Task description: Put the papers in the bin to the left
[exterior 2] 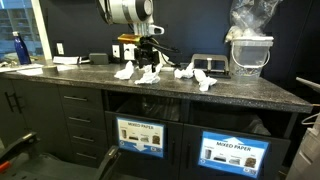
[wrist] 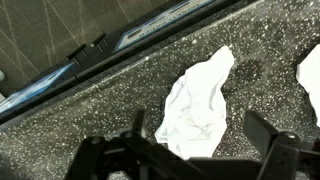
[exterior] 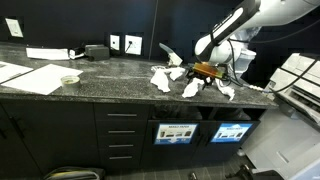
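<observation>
My fingers are still a gap away from the scrap on the counter. My gripper needs to go lower first and then close on the scrap.
Several crumpled white papers point(exterior: 160, 78) point(exterior 2: 125, 71) lie scattered on the dark speckled counter point(exterior: 110, 72). My gripper point(exterior: 207, 70) point(exterior 2: 148, 62) hangs just above the middle of them, open and holding nothing. In the wrist view one wrinkled scrap point(wrist: 200, 100) lies on the counter between my spread fingers point(wrist: 265, 135), with my gripper point(wrist: 200, 140) over its near end. Another scrap point(wrist: 310, 75) shows at the right edge. The bin point(exterior: 177, 120) point(exterior 2: 140, 112) is the dark compartment under the counter, behind the sign with the white heading.
A second compartment with a bluer sign point(exterior: 232, 132) point(exterior 2: 236, 152) sits beside the bin. Large flat sheets point(exterior: 30, 75) and a roll of tape point(exterior: 70, 80) lie further along the counter. A clear tub with a plastic bag point(exterior 2: 248, 50) and a blue bottle point(exterior 2: 18, 48) stand at its ends.
</observation>
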{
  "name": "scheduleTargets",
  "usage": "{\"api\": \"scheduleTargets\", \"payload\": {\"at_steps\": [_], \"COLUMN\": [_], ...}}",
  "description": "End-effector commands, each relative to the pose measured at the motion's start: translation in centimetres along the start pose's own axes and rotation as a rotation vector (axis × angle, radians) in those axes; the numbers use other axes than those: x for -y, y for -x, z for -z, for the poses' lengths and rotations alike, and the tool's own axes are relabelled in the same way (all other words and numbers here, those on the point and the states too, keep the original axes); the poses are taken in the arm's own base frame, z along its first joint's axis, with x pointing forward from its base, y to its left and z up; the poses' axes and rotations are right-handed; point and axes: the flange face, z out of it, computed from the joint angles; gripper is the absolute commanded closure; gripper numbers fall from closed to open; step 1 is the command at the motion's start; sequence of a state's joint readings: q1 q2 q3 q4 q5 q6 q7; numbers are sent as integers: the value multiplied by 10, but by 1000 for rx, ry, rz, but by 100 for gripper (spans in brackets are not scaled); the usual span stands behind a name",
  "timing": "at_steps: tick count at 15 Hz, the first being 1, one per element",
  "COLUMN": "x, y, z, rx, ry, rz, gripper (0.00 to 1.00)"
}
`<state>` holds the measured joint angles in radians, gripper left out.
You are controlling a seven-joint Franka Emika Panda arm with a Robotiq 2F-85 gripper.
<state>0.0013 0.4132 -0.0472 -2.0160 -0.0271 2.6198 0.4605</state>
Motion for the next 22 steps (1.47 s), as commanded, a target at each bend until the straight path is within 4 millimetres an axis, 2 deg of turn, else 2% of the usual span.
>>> {"api": "scheduleTargets", "payload": {"at_steps": [1,6,7,8,10,13,17,21,22], "x": [10,13,14,15,17,19,16,8,6], "y": [-21,-27,-27,-28,-29,-29,-26,-14,-6], "z": [-17,-38,-42,-43,-46,-47,-44,-38,-38], "rx": [-21,-8,-6,-10,-13,-15,-18,9,20], "ry": [4,17,14,13,12,16,29,31,24], "rz": [-73,-119,-123,-123,-120,-111,-73,2,41], "gripper": [0,0,5,28,32,57,84,90,86]}}
